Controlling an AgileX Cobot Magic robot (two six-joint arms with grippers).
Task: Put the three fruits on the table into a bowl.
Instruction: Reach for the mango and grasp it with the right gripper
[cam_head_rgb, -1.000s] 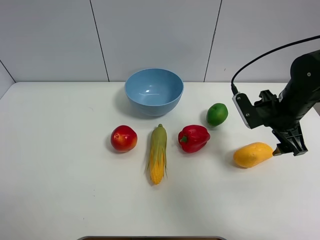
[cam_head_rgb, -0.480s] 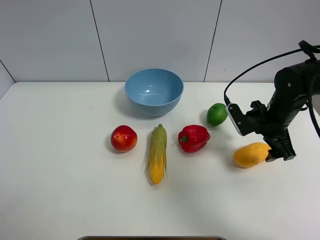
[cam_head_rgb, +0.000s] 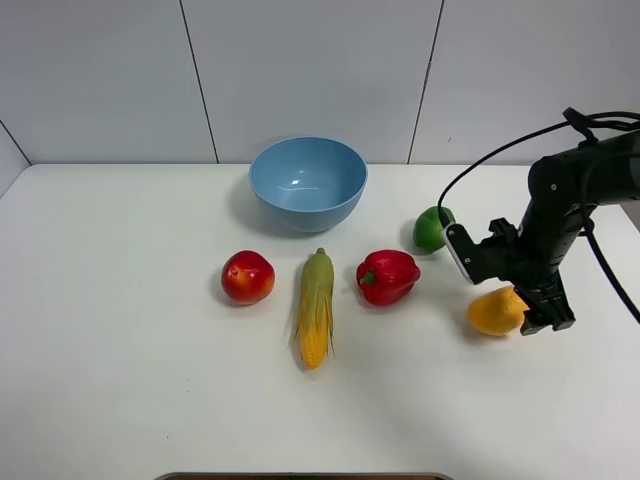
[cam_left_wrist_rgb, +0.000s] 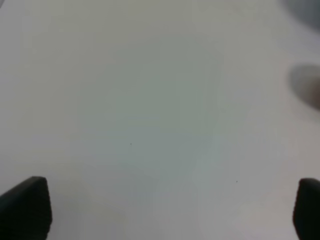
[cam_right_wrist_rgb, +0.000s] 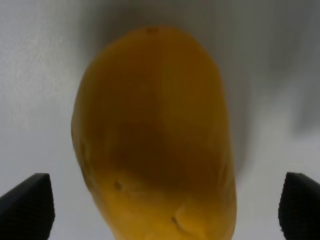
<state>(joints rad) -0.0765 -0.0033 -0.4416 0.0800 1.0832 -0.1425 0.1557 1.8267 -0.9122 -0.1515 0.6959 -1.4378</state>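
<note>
My right gripper's fingers are above the mango's sides, so it isn't time to close yet. My right gripper should move down first, then close on the mango.
The yellow-orange mango (cam_head_rgb: 492, 311) lies on the white table (cam_head_rgb: 120, 380) at the right. My right gripper (cam_head_rgb: 540, 312) is open and sits over the mango's right end. In the right wrist view the mango (cam_right_wrist_rgb: 155, 135) fills the middle, between my widely spread fingertips (cam_right_wrist_rgb: 27, 205). The small green fruit (cam_head_rgb: 430, 229) lies behind the mango, partly hidden by my right arm. The red apple (cam_head_rgb: 247, 277) lies left of centre. The light blue bowl (cam_head_rgb: 308, 182) stands at the back centre and holds nothing I can see. My left gripper (cam_left_wrist_rgb: 160, 210) is open over bare table and is out of the high view.
A red bell pepper (cam_head_rgb: 387, 276) lies between the mango and a corn cob (cam_head_rgb: 316, 306), which lies in front of the bowl. My right arm's cable (cam_head_rgb: 500, 150) arcs above the green fruit. A wall rises behind the table.
My right gripper has moved left and down, from beside the mango's right end to over it. The fruits, the bowl and the vegetables have not moved.
</note>
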